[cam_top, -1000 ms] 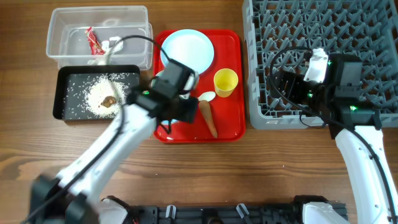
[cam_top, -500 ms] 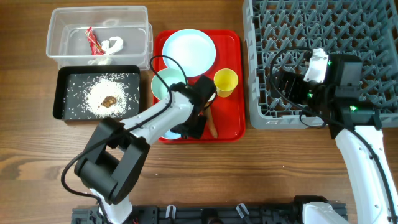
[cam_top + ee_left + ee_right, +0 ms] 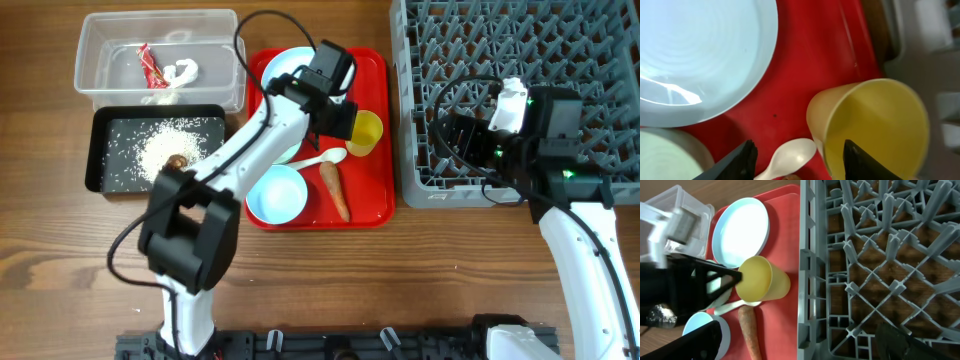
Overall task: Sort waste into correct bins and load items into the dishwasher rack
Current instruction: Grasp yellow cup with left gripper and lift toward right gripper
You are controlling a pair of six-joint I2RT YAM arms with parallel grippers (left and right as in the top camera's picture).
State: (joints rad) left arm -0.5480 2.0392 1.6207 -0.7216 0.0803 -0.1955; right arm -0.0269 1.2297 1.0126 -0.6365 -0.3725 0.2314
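My left gripper grabs the yellow cup by its near side point(image 3: 358, 137) next, leaving the cup's far side free to hand over for rack point(image 3: 515, 60) loading.
My left gripper point(image 3: 346, 120) point(image 3: 800, 161) is open low over the red tray, its jaws astride the near wall of the yellow cup point(image 3: 366, 133) point(image 3: 875, 125), one finger over the cup's mouth. The white spoon point(image 3: 325, 158) point(image 3: 790, 157) lies below between the fingers. The blue plate point(image 3: 285, 68) point(image 3: 700, 50) sits behind, one bowl point(image 3: 276, 194) at the tray's front, another point(image 3: 283, 152) half under the arm. The carrot point(image 3: 336, 192) point(image 3: 750, 335) lies by the spoon. My right gripper point(image 3: 452, 133) point(image 3: 805, 347) hangs open over the grey rack point(image 3: 520, 60) point(image 3: 865, 270).
The clear tub point(image 3: 105, 85) at back left holds a red wrapper point(image 3: 150, 65) and crumpled paper point(image 3: 185, 72). The black tray point(image 3: 100, 165) in front of it holds rice grains and a brown scrap point(image 3: 177, 160). The red tray point(image 3: 375, 205) abuts the rack's left wall.
My left arm swung from the tray's front back to the yellow cup and its jaws opened. The light blue bowl at the front is now uncovered. The right arm stayed still.
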